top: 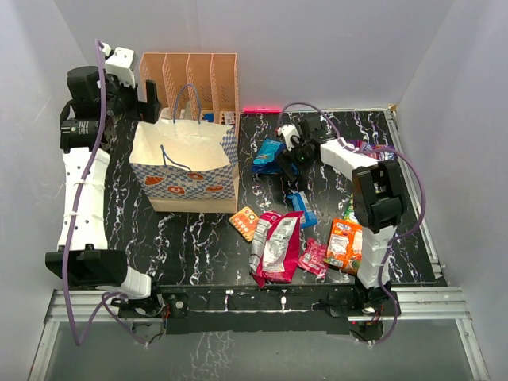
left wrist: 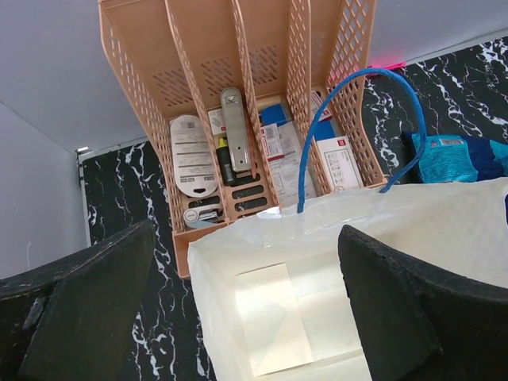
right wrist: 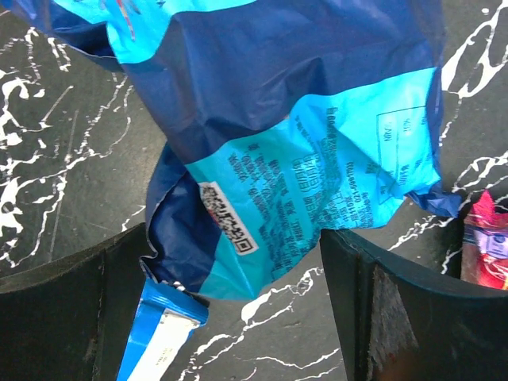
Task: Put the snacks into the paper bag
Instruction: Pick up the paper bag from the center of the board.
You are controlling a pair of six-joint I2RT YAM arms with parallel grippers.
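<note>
The right gripper grabs the blue snack packet by its near end next, as that end lies between its open fingers.
The paper bag stands open at the back left; its white inside and a blue handle fill the left wrist view. My left gripper hangs open over the bag's back left corner, holding nothing. A crumpled blue snack packet lies right of the bag. My right gripper is open just above it, fingers either side of the packet's lower edge. More snacks lie nearer: small blue, small orange, magenta-silver, pink and orange.
A peach perforated file rack with remotes and boxes stands right behind the bag. A red-pink packet lies at the right finger's edge. The black marbled table ends at a metal rail in front; white walls close three sides.
</note>
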